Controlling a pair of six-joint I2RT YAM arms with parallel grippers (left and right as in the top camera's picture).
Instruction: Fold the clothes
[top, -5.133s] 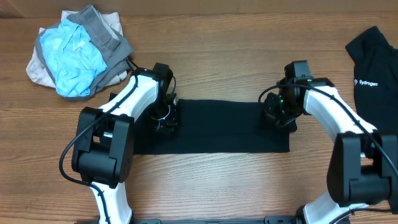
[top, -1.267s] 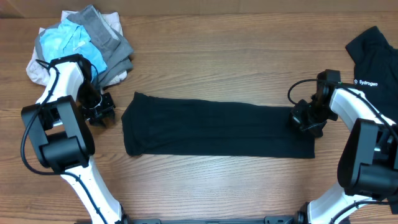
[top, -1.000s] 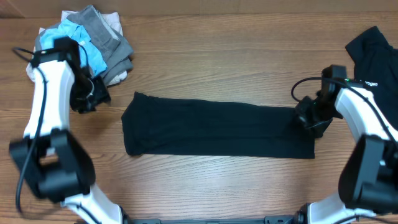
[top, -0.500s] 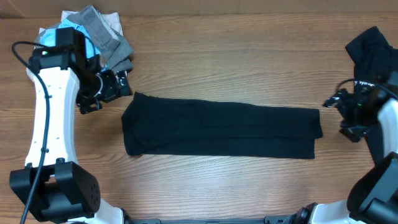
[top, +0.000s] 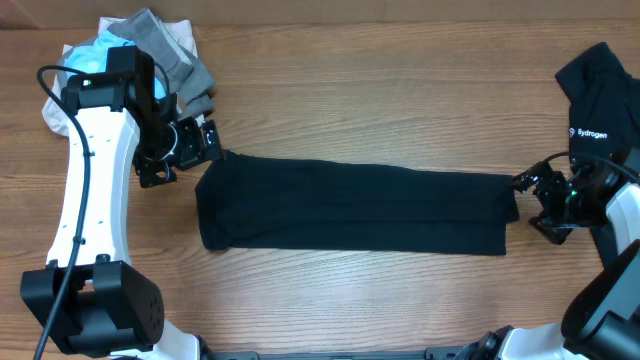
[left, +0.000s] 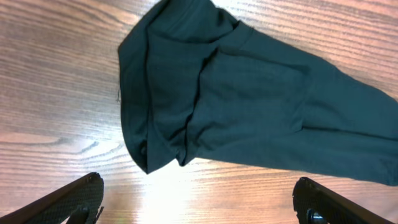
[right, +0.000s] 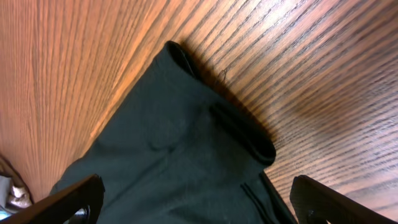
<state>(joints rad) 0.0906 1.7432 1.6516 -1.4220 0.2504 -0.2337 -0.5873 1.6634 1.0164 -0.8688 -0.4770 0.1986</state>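
Note:
My right gripper needs to take hold of the clothes' (top: 355, 208) loose end next, so that it can fold that end inward over the rest of the clothes.
The clothes (top: 355, 208) are one plain black garment lying as a long flat strip across the middle of the table. My left gripper (top: 205, 145) hovers open just off the strip's upper left corner. In the left wrist view the rumpled left end of the clothes (left: 249, 106) lies ahead of the wide-apart left gripper (left: 199, 199), which has bare wood between its fingers. My right gripper (top: 530, 203) stands open at the strip's right end. In the right wrist view the right gripper (right: 196, 199) is spread over the clothes (right: 168, 149) and holds nothing.
A bundle of light-blue, grey and beige cloth (top: 120, 70) sits at the back left, right behind the left arm. A black garment with white lettering (top: 600, 100) lies at the back right. The wooden table (top: 350, 100) shows bare boards round the strip.
Both grippers have opened. The right one let go of the strip's right end and drew off to the right; the left one lifted up and away from the strip's left corner.

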